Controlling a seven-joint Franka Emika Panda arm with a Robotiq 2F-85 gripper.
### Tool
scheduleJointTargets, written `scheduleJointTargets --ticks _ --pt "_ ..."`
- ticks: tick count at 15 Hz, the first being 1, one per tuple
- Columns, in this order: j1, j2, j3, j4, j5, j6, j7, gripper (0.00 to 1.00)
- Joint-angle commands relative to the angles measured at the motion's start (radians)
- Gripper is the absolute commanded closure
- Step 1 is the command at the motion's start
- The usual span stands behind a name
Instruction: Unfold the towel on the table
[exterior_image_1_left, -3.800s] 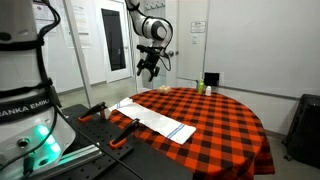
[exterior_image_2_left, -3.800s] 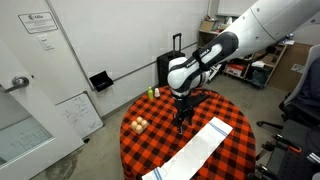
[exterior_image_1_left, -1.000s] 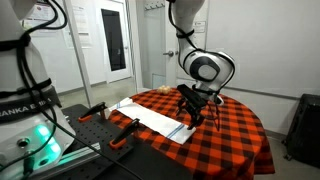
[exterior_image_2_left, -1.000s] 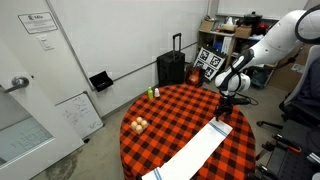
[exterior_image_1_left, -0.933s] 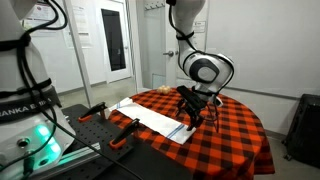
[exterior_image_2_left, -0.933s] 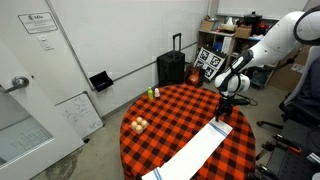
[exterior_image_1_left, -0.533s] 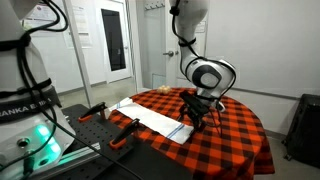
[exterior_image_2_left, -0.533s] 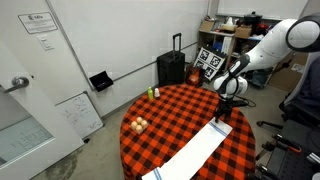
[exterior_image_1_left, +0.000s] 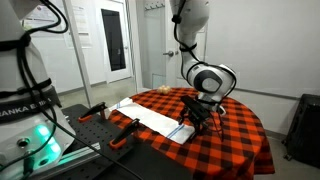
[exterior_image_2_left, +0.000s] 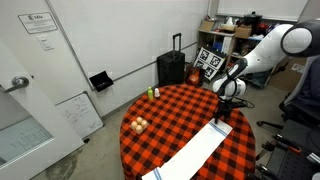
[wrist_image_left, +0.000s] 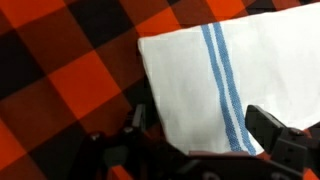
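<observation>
The towel's striped end (exterior_image_1_left: 187, 132) (wrist_image_left: 193, 128) is between the low, open fingers of my gripper, with one finger past the striped end's edge, so my gripper is ready to close on it.
A long white towel with blue stripes lies folded on the red and black checked table in both exterior views (exterior_image_1_left: 152, 117) (exterior_image_2_left: 192, 152). My gripper (exterior_image_1_left: 192, 122) (exterior_image_2_left: 221, 117) is low over the striped end of the towel. In the wrist view the towel (wrist_image_left: 195, 75) fills the upper right. My gripper (wrist_image_left: 205, 135) is open, with one finger on each side of the towel's end edge. I cannot tell whether the fingers touch the cloth.
The round table (exterior_image_1_left: 235, 130) (exterior_image_2_left: 165, 115) also holds a small green object (exterior_image_2_left: 153, 93) near one edge and some pale round objects (exterior_image_2_left: 139, 124). A black suitcase (exterior_image_2_left: 172, 67) stands beyond the table. Red-handled tools (exterior_image_1_left: 122, 137) lie next to the robot base.
The arm has swung from high over the table's far side to the towel's striped end. In the last second the gripper has come lower over the towel.
</observation>
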Motion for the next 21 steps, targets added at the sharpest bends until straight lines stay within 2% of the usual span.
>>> scheduleJointTargets --ticks 1,3,12,16,21 --pt "0.012 0.036 -0.004 0.045 -0.024 -0.029 -0.008 0.26" --pt "0.015 0.040 -0.005 0.049 -0.036 -0.032 -0.010 0.32" --pt "0.023 0.028 -0.011 0.044 -0.072 -0.021 -0.007 1.00" --pt "0.049 0.008 -0.050 0.044 -0.101 0.012 0.023 0.97" --pt "0.093 -0.043 -0.153 0.041 -0.180 0.143 0.094 0.97"
